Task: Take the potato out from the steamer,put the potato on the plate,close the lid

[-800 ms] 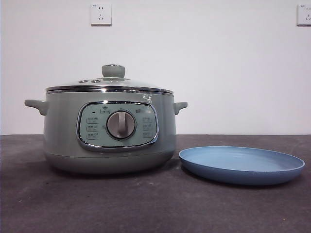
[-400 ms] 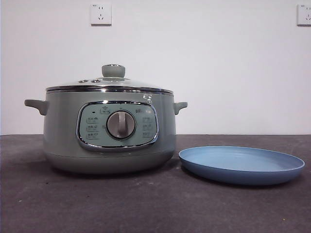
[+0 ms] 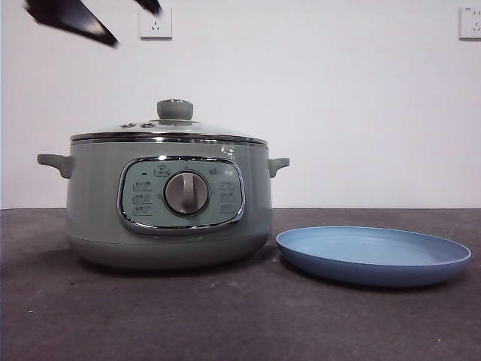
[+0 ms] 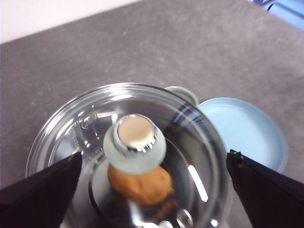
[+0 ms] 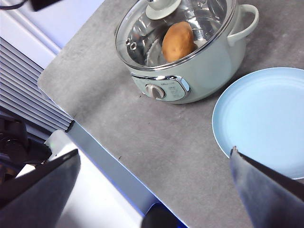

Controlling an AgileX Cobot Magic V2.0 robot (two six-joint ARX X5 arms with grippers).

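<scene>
The left gripper grabs the glass lid by its knob [image 4: 134, 142] next, to open the steamer and reach the potato [image 4: 137, 183].
The sage-green steamer [image 3: 169, 203] stands on the left of the dark table, with the glass lid [image 3: 169, 131] on it. The potato [image 4: 140, 183] lies inside and shows through the glass; it also shows in the right wrist view [image 5: 178, 40]. The light-blue plate [image 3: 373, 256] lies empty to the right of the pot. My left gripper [image 4: 154, 156] is open, high above the lid's knob [image 4: 135, 142]; its black jaw tips show at the top left of the front view [image 3: 113, 15]. My right gripper [image 5: 154, 152] is open and empty, high above the table's front edge.
The table's front edge [image 5: 102, 156] and a white frame below it show in the right wrist view. A white wall with two sockets [image 3: 155, 22] stands behind the table. The plate nearly touches the pot's base.
The left gripper's black jaw tips have come into the front view at the top left. The steamer, lid and plate have not moved.
</scene>
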